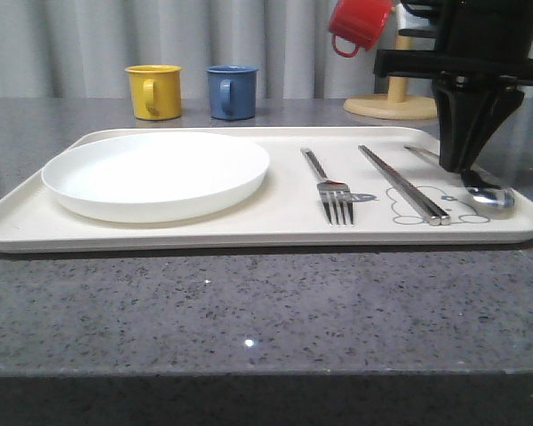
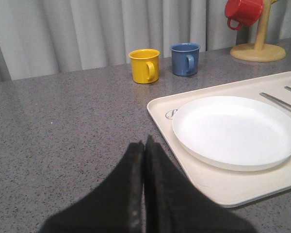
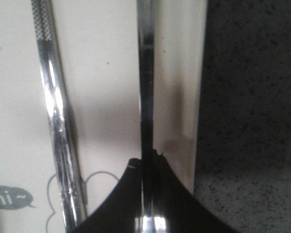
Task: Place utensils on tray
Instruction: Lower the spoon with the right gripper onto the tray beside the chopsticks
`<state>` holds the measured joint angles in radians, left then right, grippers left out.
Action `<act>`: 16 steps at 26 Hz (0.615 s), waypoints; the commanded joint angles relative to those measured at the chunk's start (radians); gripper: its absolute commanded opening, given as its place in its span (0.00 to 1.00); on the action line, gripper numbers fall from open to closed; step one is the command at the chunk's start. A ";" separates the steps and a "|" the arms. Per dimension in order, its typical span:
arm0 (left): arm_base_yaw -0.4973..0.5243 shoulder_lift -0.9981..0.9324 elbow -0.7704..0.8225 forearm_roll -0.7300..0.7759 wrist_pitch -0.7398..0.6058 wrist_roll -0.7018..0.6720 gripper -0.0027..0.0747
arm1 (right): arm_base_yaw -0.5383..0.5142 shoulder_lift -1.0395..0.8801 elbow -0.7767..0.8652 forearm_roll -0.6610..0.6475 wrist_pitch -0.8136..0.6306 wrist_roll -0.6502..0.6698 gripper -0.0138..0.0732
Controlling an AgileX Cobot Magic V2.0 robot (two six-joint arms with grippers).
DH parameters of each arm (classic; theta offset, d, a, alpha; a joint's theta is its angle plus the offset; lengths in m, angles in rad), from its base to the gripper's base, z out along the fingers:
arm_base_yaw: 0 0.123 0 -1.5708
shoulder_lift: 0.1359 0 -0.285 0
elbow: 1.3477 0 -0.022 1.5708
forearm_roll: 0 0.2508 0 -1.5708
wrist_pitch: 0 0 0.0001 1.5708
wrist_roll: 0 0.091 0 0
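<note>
The spoon's bowl (image 1: 490, 195) is just above the cream tray inside the tray's rim, so my right gripper should lower it the last bit and then open.
The cream tray (image 1: 275, 232) holds a silver fork (image 1: 333, 195), a pair of chopsticks (image 1: 404, 186) and a spoon (image 1: 493, 197) side by side on its right half. My right gripper (image 1: 462, 164) stands over the spoon's handle at the tray's right end. In the right wrist view its fingers (image 3: 131, 194) are shut on the spoon's handle (image 3: 146, 73), with the chopsticks (image 3: 56, 111) lying alongside on the tray (image 3: 106, 73). My left gripper (image 2: 144, 145) is shut and holds nothing, over the grey counter just left of the tray (image 2: 160, 109).
A round white plate (image 1: 155, 173) fills the tray's left half. A yellow mug (image 1: 154, 90) and a blue mug (image 1: 231, 91) stand behind the tray. A red mug (image 1: 360, 22) hangs on a wooden stand (image 1: 393, 102) at the back right.
</note>
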<state>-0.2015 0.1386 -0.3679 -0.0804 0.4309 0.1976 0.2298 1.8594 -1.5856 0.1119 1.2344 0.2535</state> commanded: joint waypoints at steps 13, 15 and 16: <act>0.000 0.012 -0.028 -0.012 -0.085 -0.008 0.01 | -0.001 -0.043 -0.033 -0.008 0.065 0.008 0.41; 0.000 0.012 -0.028 -0.012 -0.085 -0.008 0.01 | -0.001 -0.049 -0.033 -0.008 0.062 0.007 0.48; 0.000 0.012 -0.028 -0.012 -0.085 -0.008 0.01 | -0.001 -0.055 -0.033 -0.008 0.056 0.007 0.49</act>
<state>-0.2015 0.1386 -0.3679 -0.0804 0.4309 0.1976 0.2298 1.8680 -1.5856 0.1119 1.2288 0.2640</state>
